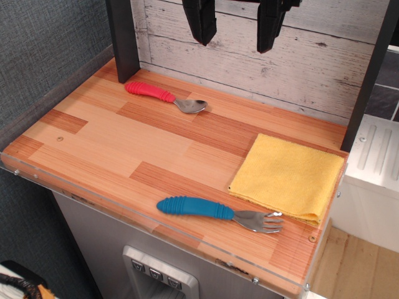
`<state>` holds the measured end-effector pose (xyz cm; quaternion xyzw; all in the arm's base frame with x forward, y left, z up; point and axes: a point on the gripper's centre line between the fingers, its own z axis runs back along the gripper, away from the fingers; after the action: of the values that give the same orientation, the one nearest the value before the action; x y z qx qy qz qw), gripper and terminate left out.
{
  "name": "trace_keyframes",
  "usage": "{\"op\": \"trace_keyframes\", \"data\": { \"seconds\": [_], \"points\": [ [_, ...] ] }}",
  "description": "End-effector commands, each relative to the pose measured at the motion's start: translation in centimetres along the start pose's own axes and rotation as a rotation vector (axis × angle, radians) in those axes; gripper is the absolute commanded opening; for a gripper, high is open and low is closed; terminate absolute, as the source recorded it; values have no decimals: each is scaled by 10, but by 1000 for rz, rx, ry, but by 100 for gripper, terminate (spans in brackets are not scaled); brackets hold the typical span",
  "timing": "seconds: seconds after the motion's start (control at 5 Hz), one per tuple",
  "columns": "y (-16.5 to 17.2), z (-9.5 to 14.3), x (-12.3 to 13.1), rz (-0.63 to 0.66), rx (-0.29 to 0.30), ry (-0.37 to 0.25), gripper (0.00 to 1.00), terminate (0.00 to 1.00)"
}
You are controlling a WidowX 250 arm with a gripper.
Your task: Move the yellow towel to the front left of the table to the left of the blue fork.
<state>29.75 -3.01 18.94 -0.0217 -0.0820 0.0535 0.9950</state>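
Observation:
My gripper should next grab the yellow towel by its flat middle (288, 177), so that it can move the towel beside the blue fork's handle (195, 207).
The yellow towel (288, 177) lies flat and folded at the right side of the wooden table (112, 134), close to the right edge. The blue fork (215, 212) lies near the front edge, its blue handle pointing left and its metal tines just in front of the towel's front edge. My gripper (235, 28) hangs high above the back of the table with its two dark fingers (201, 22) wide apart and nothing between them, well away from the towel.
A red-handled metal spoon (163, 96) lies at the back left. Dark posts stand at the back left (123, 40) and right (368, 78). A whitewashed plank wall (312, 68) backs the table. A clear plastic rim (93, 202) runs along the front edge.

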Motion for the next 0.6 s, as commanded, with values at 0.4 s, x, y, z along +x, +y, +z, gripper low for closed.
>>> {"op": "trace_keyframes", "data": {
  "seconds": [0.4],
  "points": [
    [-32, -54, 5, 39, 40, 55, 100, 0]
  ]
}}
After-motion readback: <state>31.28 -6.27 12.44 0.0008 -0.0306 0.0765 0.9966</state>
